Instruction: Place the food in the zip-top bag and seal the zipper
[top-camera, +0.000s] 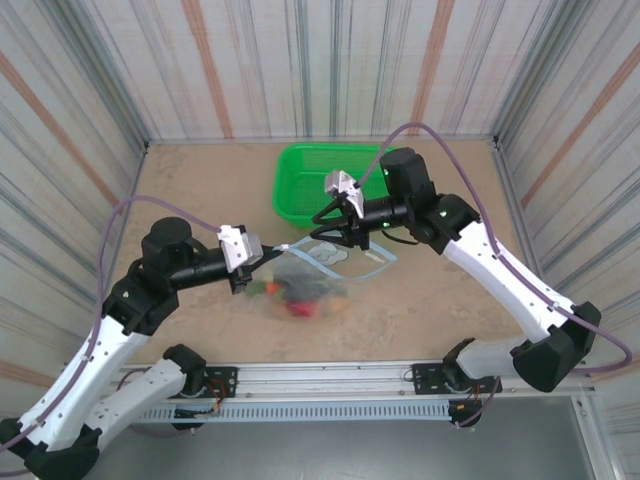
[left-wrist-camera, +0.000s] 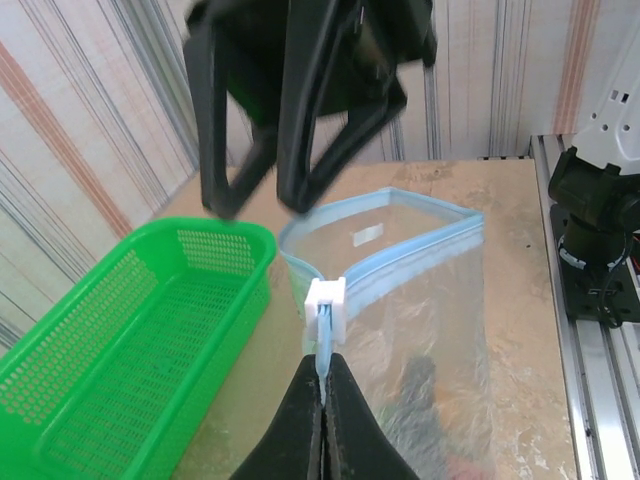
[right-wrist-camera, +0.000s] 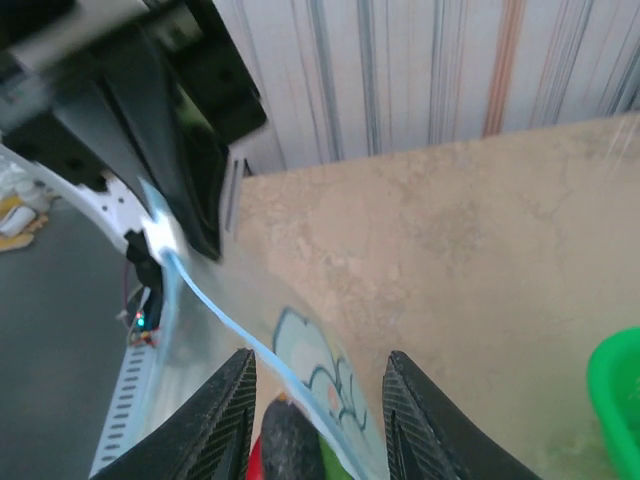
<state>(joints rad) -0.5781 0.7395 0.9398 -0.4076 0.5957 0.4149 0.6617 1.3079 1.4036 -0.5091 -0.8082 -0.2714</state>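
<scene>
I will next pick up the white slider (top-camera: 284, 247) by its sides with my right gripper, to pull it along the zipper and seal the bag (top-camera: 335, 270).
The clear zip-top bag (top-camera: 335, 270) lies mid-table with the food (top-camera: 300, 297) inside: red, green and orange pieces. My left gripper (top-camera: 254, 266) is shut on the end of the pale blue zipper (left-wrist-camera: 400, 258), just behind its white slider (left-wrist-camera: 326, 303); the pinch shows between the left gripper's (left-wrist-camera: 325, 362) black fingers. The bag's mouth (left-wrist-camera: 380, 225) gapes open. My right gripper (top-camera: 338, 228) hovers open over the mouth. In the right wrist view the zipper (right-wrist-camera: 215, 312) crosses between the right gripper's (right-wrist-camera: 318, 358) spread fingers, untouched, with a dark eggplant (right-wrist-camera: 290, 445) below.
A green mesh basket (top-camera: 318, 180) stands just behind the bag, close to the right gripper, and beside the bag's mouth (left-wrist-camera: 130, 330). Striped walls enclose the table on three sides. A metal rail (top-camera: 330, 385) runs along the near edge.
</scene>
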